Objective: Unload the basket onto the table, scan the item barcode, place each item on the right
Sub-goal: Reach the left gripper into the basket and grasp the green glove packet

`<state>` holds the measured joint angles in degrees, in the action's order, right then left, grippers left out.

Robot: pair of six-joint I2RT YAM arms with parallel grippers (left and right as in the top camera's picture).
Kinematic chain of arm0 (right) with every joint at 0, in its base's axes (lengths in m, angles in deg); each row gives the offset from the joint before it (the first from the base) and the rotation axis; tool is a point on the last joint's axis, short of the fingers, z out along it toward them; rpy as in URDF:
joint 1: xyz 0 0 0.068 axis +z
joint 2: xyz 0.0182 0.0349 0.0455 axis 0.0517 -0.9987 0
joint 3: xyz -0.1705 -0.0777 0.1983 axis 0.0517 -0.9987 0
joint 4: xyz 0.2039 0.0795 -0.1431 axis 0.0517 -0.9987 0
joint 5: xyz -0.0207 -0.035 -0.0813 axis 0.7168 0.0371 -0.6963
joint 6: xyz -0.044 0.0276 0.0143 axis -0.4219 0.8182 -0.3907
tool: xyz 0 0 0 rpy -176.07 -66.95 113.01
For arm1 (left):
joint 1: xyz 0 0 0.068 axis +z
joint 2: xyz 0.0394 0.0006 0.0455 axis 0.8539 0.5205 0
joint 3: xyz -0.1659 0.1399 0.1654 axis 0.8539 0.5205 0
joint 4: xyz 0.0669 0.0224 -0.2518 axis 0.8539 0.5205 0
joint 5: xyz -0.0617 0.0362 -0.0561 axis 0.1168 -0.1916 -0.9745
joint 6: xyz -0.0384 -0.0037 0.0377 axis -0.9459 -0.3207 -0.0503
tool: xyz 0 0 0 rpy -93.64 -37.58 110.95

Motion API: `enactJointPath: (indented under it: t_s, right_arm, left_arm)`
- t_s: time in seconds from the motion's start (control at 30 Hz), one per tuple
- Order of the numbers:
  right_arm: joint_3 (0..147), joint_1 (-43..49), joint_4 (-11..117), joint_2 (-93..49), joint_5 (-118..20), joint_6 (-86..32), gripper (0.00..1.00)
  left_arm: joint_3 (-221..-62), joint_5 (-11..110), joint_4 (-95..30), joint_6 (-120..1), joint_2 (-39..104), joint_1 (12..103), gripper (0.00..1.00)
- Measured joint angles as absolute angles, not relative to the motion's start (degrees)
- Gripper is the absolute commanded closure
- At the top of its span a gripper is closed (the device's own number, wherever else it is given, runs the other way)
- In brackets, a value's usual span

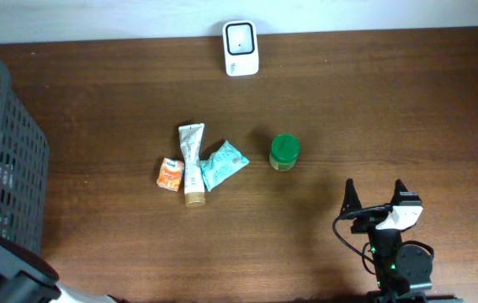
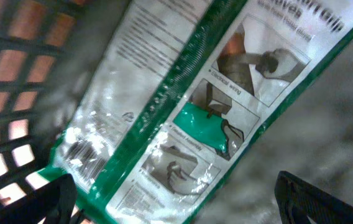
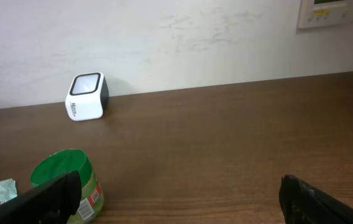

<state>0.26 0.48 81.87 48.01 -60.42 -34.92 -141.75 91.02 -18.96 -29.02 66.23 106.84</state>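
Observation:
My left gripper will next grab the green-and-white plastic package by its pictured middle (image 2: 182, 126) beside the green seam. This will keep the barcode near the package's end uncovered to scan.
The white barcode scanner (image 1: 241, 48) stands at the table's far edge and shows in the right wrist view as the scanner (image 3: 87, 97). Mid-table lie an orange packet (image 1: 170, 173), a white tube (image 1: 192, 164), a teal pouch (image 1: 223, 164) and a green-lidded jar (image 1: 284, 152). My right gripper (image 1: 375, 190) is open and empty, to the near right of the jar (image 3: 64, 183). My left gripper (image 2: 176, 208) is open over a green-and-white plastic package (image 2: 183, 106) beside the basket mesh, not touching it.
A dark mesh basket (image 1: 3, 151) fills the left edge of the table, with the left arm (image 1: 12, 273) at its near end. A wall panel (image 3: 338, 12) hangs behind the table at the far right.

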Motion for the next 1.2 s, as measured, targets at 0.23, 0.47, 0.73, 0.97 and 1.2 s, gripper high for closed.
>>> enactJointPath:
  t_s: [0.23,0.47,0.73,0.97,1.2]
  right_arm:
    - [0.3,0.5,81.9,48.0,-60.4,-34.9,0.02]
    - [0.3,0.5,81.9,48.0,-60.4,-34.9,0.02]
    - [0.3,0.5,81.9,48.0,-60.4,-34.9,0.02]
    - [0.3,0.5,81.9,48.0,-60.4,-34.9,0.02]
    - [0.3,0.5,81.9,48.0,-60.4,-34.9,0.02]
  left_arm:
    - [-141.7,91.0,-19.3,-23.0,73.8,106.8,0.01]
    - [-142.3,91.3,-20.0,-19.6,74.5,106.8,0.00]
    - [-144.2,92.5,-22.5,-18.9,76.6,106.8,0.10]
    - [-145.4,92.3,-25.2,-18.3,79.0,106.7,0.76]
    - [-145.5,95.0,-26.2,-18.0,80.2,106.3,1.00]
